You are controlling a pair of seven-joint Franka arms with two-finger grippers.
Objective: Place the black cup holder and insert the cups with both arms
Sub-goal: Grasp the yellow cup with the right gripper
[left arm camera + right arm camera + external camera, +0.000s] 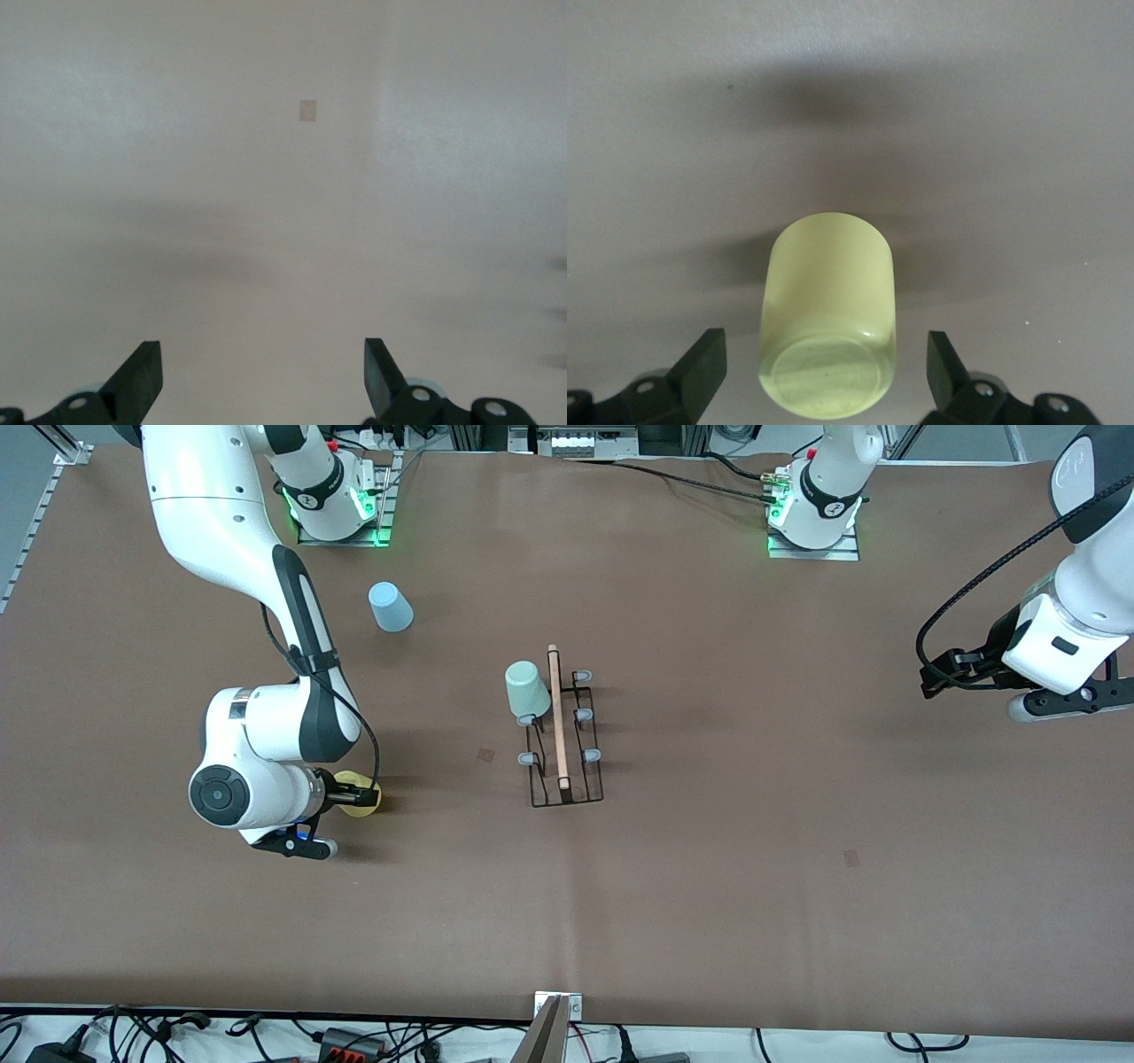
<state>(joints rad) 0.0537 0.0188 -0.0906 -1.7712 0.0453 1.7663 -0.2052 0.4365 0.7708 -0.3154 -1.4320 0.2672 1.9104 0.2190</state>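
Observation:
The fingers reach beside the yellow cup's base (827, 376) in the right wrist view, so it is now time for my right gripper to close on the yellow cup.
The black cup holder (567, 737) stands at the table's middle, its wooden rod on top. The mint green cup (526, 689) hangs on one of its pegs, on the side toward the right arm's end. The light blue cup (390, 607) stands upside down nearer the right arm's base. The yellow cup (363, 801) (828, 292) lies between the open fingers of my right gripper (354, 792) (824, 354), its base toward the wrist camera, with gaps on both sides. My left gripper (935, 677) (263, 359) is open and empty over bare table at the left arm's end.
The brown table cover (709, 868) has small darker patches (851, 857) (307, 110). Cables and a metal bracket (556, 1014) lie along the table edge nearest the front camera. The arm bases (811, 514) stand along the edge farthest from it.

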